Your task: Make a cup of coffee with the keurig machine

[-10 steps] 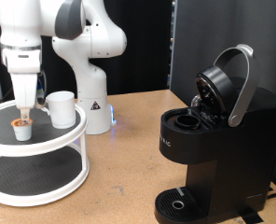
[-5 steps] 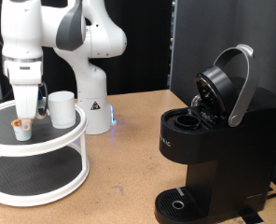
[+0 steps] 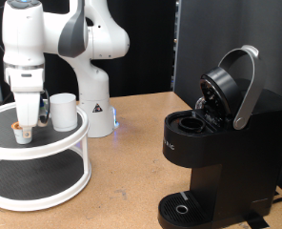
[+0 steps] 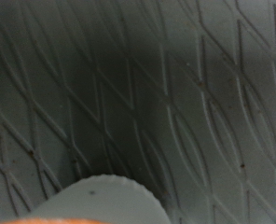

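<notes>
My gripper's fingers are down on either side of the pod above the stand's mesh shelf. My gripper should close on the white pod [image 4: 101, 201], as it would hold the pod now.
The white mug [image 3: 62, 111] stands on the top tier of a round two-tier stand [image 3: 46, 145] at the exterior view's left. A small white pod with an orange-brown top [image 3: 23, 134] sits beside it. My gripper [image 3: 25, 124] is lowered right over the pod, with its fingers open on either side of it. In the wrist view only the pod's rim [image 4: 91, 198] and the dark mesh tier [image 4: 175, 93] show, and the fingers are out of frame. The black Keurig machine [image 3: 212, 162] stands at the right with its lid [image 3: 231, 86] raised and its pod chamber [image 3: 191, 122] open.
The arm's white base [image 3: 93, 95] stands behind the stand. The stand's lower tier [image 3: 36, 181] is below. The Keurig's round drip tray [image 3: 184, 206] sits low at its front. The wooden tabletop [image 3: 122, 172] lies between stand and machine.
My gripper has come down from just above the pod to the pod's level. The mug, pod and machine have not moved.
</notes>
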You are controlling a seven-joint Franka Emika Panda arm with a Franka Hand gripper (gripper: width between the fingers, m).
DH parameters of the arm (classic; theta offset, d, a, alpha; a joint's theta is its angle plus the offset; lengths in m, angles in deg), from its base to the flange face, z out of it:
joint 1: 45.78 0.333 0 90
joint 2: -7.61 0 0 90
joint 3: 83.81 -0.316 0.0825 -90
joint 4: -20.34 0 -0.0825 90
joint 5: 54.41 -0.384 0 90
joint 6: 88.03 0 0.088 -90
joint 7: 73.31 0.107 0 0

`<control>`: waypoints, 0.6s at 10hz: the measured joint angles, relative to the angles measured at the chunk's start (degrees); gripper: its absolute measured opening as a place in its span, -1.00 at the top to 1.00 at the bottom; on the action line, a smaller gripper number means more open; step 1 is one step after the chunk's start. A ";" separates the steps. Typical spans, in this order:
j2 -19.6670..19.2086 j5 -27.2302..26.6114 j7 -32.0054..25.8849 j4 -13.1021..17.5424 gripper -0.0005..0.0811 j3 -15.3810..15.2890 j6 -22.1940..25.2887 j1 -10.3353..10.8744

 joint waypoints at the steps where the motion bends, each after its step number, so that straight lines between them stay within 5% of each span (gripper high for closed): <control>1: -0.07 0.00 0.00 -0.20 -0.98 0.00 -0.40 -0.09; 4: -0.10 0.00 0.00 -0.29 -0.76 0.00 -0.52 -0.24; 5: -0.10 0.00 0.00 -0.28 -0.28 0.00 -0.56 -0.24; 6: -0.10 0.00 0.00 -0.28 -0.10 0.00 -0.59 -0.24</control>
